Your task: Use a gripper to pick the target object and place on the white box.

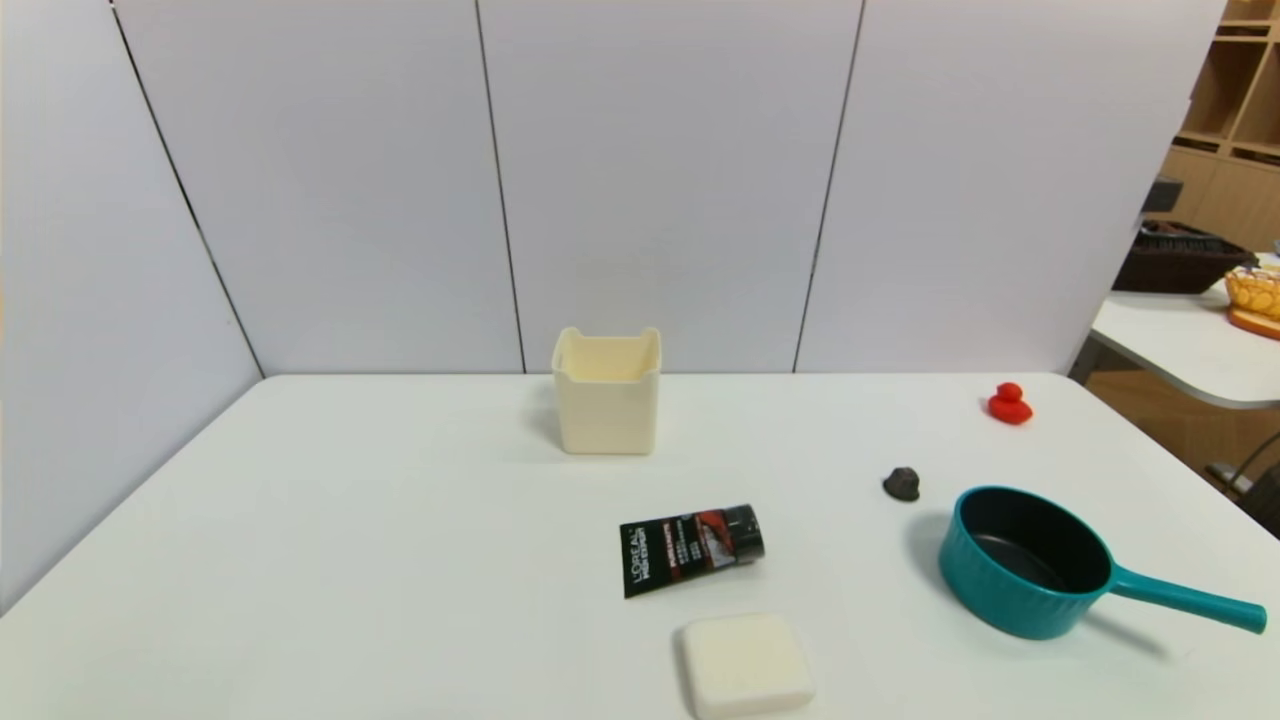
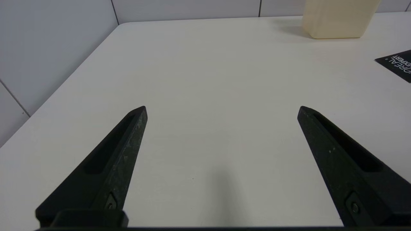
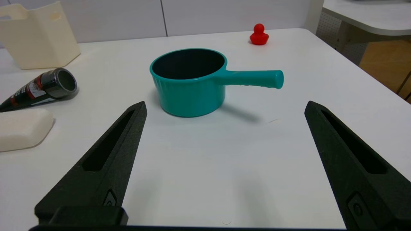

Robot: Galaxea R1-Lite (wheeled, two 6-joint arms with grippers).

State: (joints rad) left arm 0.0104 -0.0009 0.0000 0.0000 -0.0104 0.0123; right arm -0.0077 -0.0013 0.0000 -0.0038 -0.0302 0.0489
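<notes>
My right gripper grabs the saucepan's round bowl (image 1: 1026,562), wide but open and empty, by its thin side at the saucepan's rim (image 1: 1071,588) next, one finger inside.
The target object, a small teal saucepan (image 1: 1030,565) (image 3: 189,83) with a dark inside, stands upright at the table's right front, its long handle (image 1: 1190,600) pointing right. The cream-white box (image 1: 607,392) (image 2: 337,17) (image 3: 38,38) stands at the back middle, near the wall. Neither arm shows in the head view. My right gripper (image 3: 224,107) is open over bare table, short of the saucepan, nothing between its fingers. My left gripper (image 2: 221,109) is open over bare table on the left side, far from the box.
A black L'Oreal tube (image 1: 690,548) (image 3: 41,86) lies mid-table, a flat cream pad (image 1: 745,665) (image 3: 22,128) in front of it. A small dark lump (image 1: 901,484) and a red duck (image 1: 1009,403) (image 3: 258,34) sit behind the saucepan. A second table (image 1: 1180,340) stands at the right.
</notes>
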